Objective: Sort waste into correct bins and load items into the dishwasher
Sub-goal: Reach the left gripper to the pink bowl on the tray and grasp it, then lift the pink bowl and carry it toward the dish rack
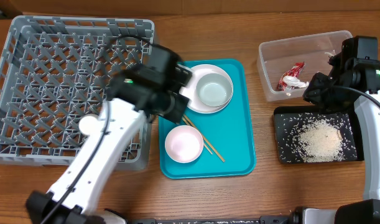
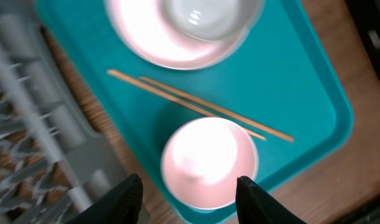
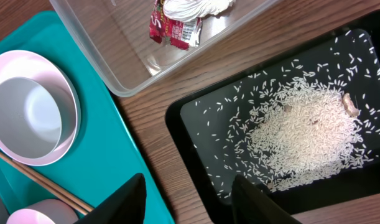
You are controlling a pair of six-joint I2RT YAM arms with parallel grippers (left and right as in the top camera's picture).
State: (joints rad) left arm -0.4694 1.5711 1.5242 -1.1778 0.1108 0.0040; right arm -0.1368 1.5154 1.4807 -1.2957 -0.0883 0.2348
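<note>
The left gripper needs to grab the pale pink bowl by its rim (image 1: 166, 145) (image 2: 170, 186), so the bowl's body stays free to be loaded tilted into the dish rack.
On the teal tray (image 1: 236, 124) a grey bowl (image 1: 214, 88) sits in a white plate (image 1: 193, 96). A pale pink bowl (image 1: 184, 143) stands nearer the front, with two chopsticks (image 1: 208, 146) lying beside it. My left gripper (image 1: 177, 106) hovers open over the tray. In the left wrist view it (image 2: 190, 190) frames the pink bowl (image 2: 208, 162) and holds nothing. The red-and-white wrapper (image 1: 292, 78) lies in the clear tub (image 1: 301, 46). Rice (image 1: 318, 140) is heaped in the black tray (image 1: 283, 134). My right gripper (image 1: 317, 93) is open and empty above the table (image 3: 177, 162) between the teal tray (image 3: 109, 155) and the black tray (image 3: 196, 118).
The grey dish rack (image 1: 71, 87) fills the left of the table, and the left arm crosses its front right corner. Its wall (image 2: 28, 124) shows blurred in the left wrist view. Bare wood lies between the teal tray and the two bins.
</note>
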